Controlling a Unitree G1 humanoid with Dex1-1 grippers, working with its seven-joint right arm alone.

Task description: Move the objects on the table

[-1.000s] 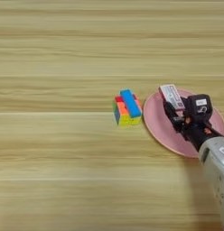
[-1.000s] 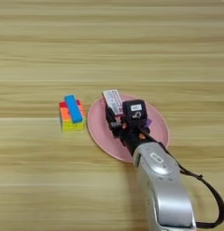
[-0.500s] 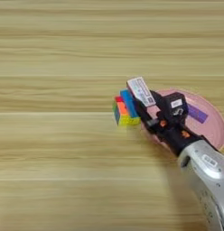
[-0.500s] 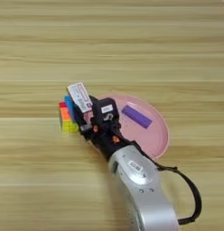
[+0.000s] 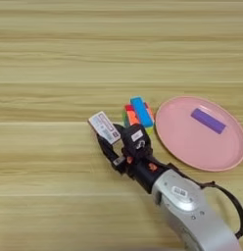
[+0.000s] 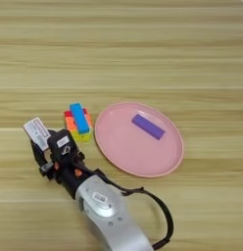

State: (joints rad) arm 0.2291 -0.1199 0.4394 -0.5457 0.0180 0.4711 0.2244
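Note:
The flat white box is still tilted in the air above the wood, so my right gripper should keep hold of the box and lower it about 6 cm toward the wood before letting go.
My right gripper (image 5: 112, 142) is shut on the flat white box (image 5: 104, 127) with its red edge, holding it just above the table (image 5: 55, 73), left of the cube. The same box (image 6: 36, 132) tilts up between the black fingers in the right eye view. A multicoloured cube (image 5: 135, 117) sits on the wood with a blue bar (image 5: 141, 112) lying across its top. To its right a purple rectangular block (image 5: 208, 120) lies in the pink plate (image 5: 182, 147).
The silver forearm (image 5: 189, 211) runs from the bottom right up to the gripper, passing close in front of the cube and the plate's near left rim. A black cable (image 5: 231, 206) loops beside it.
The gripper has carried the white box leftward off the pink plate, past the cube, and now holds it left of the cube. The purple block stays in the plate.

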